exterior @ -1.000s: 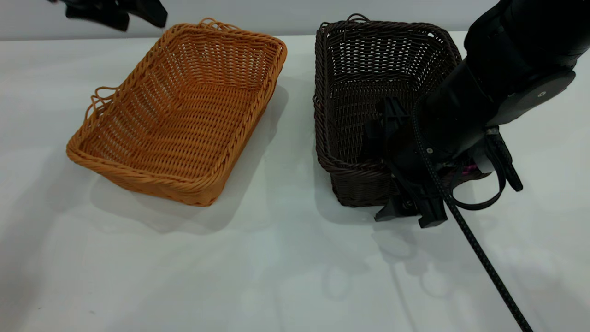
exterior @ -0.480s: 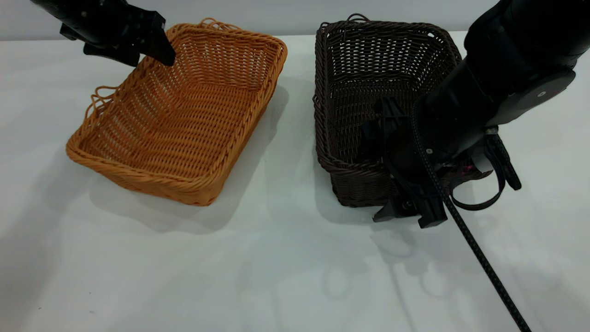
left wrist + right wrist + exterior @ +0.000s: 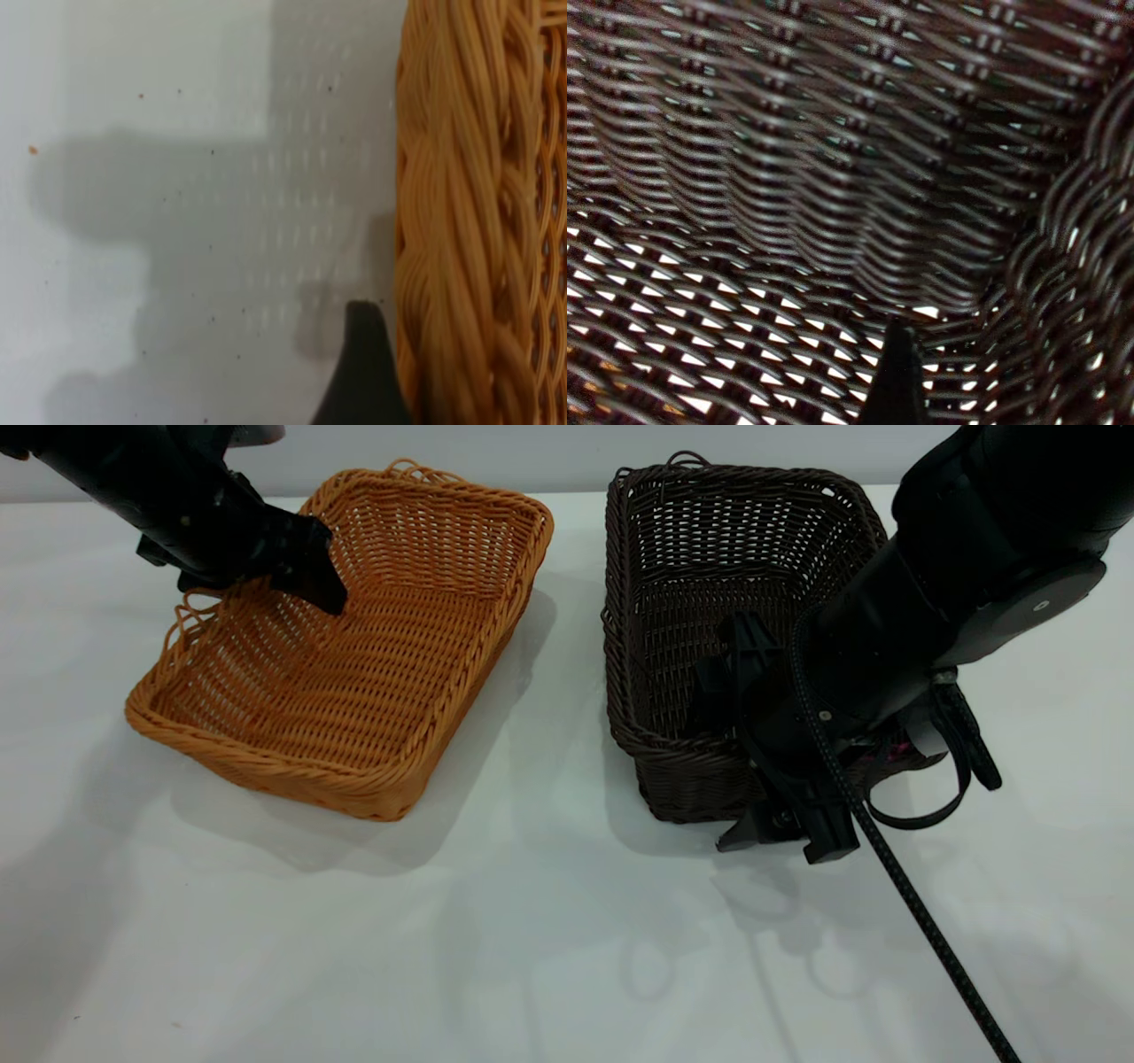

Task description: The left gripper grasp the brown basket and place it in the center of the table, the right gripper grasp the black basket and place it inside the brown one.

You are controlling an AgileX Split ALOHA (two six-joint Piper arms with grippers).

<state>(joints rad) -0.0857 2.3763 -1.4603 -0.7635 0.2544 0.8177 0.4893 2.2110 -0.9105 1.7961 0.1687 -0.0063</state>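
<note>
The black basket's near side (image 3: 691,781) (image 3: 948,230) has one finger of the right gripper down inside it and the other outside it, so the right gripper should close on it.
The brown basket (image 3: 354,664) lies at the left of the table (image 3: 549,921), skewed. My left gripper (image 3: 266,589) is down at its far left rim, with jaws open astride it. In the left wrist view one dark finger (image 3: 363,372) stands just outside the braided rim (image 3: 461,221); the other finger is hidden. The black basket (image 3: 700,540) stands to the right. My right gripper (image 3: 762,779) is at its near right wall, jaws open astride it. One finger (image 3: 897,381) shows inside the dark weave (image 3: 833,177), a little apart from the wall.
A gap of bare table (image 3: 576,691) separates the two baskets. The right arm's braided cable (image 3: 930,948) runs down across the near right of the table. A black strap loop (image 3: 961,779) hangs beside the black basket. The near half of the table is bare.
My left gripper has come down from the top left corner onto the brown basket's far left rim. The brown basket shifted very slightly. The right arm and the black basket have not moved.
</note>
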